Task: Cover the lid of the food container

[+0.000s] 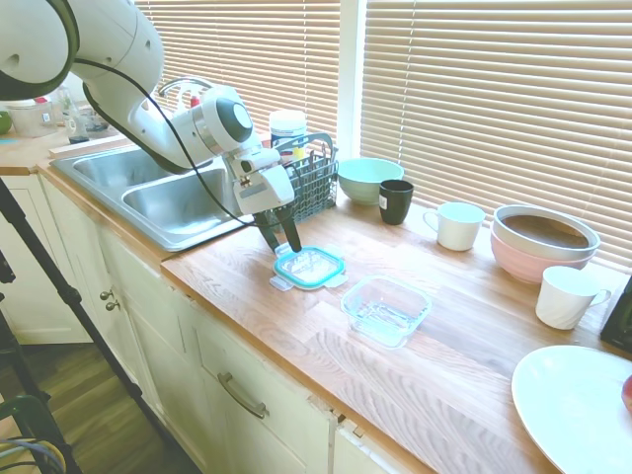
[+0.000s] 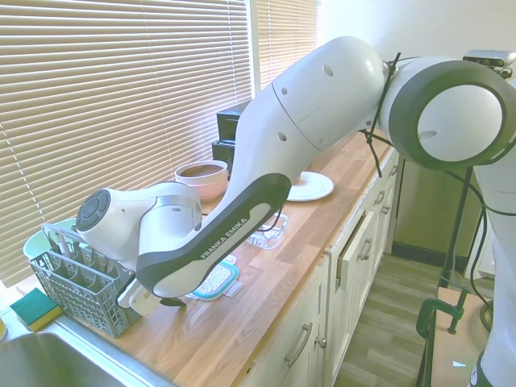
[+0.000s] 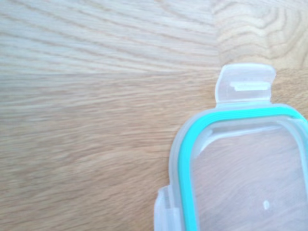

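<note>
The gripper grabs the lid by its thin teal rim (image 1: 283, 255) next, since the lid has a broad clear panel (image 1: 310, 266), wider than my open fingers.
The lid (image 1: 309, 267) lies flat on the wooden counter, clear with a teal rim and small snap tabs. In the second exterior view the lid (image 2: 216, 280) peeks out below the arm. The wrist view shows one corner of the lid (image 3: 231, 163) from close up. My gripper (image 1: 284, 247) stands open, pointing down, with its dark fingertips just above the lid's edge on the sink side. Nothing is between the fingers. The food container (image 1: 386, 308), clear and empty, sits a short way to the lid's right. Most of the food container (image 2: 268, 234) is visible below the arm in the second exterior view.
A steel sink (image 1: 168, 197) lies left of the lid, with a grey cutlery basket (image 1: 314, 178) behind the gripper. Along the blinds stand a mint bowl (image 1: 369, 179), a black mug (image 1: 395, 201), two white mugs (image 1: 458, 225), and a pink bowl (image 1: 543, 242). A white plate (image 1: 578, 405) lies front right.
</note>
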### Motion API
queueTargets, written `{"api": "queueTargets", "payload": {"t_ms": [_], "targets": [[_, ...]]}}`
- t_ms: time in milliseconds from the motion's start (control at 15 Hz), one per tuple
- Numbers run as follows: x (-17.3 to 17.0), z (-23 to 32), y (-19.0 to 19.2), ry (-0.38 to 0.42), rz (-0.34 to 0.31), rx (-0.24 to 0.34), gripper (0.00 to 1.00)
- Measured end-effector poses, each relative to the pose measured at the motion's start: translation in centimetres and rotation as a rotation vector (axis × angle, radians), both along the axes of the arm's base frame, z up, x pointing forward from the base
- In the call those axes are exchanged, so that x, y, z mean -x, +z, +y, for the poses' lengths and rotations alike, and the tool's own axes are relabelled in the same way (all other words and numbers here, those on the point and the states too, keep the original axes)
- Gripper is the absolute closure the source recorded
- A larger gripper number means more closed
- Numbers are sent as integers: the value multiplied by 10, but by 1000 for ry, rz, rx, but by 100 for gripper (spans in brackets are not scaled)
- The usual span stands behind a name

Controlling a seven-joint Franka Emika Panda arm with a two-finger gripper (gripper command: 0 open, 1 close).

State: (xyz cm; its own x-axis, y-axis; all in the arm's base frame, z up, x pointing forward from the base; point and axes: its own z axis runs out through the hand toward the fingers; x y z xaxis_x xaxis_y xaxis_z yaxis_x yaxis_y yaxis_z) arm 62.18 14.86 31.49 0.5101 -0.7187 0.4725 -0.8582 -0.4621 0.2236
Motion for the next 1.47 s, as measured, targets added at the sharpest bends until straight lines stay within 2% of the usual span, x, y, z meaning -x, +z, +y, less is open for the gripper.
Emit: {"api": "queueTargets", "payload": {"t_ms": [533,800,1467], "targets": [[4,-11,-3,-35,33,47,0],[5,-18,-6,-46,43,108,0],[8,-21,-18,-49,12,273,0]]}}
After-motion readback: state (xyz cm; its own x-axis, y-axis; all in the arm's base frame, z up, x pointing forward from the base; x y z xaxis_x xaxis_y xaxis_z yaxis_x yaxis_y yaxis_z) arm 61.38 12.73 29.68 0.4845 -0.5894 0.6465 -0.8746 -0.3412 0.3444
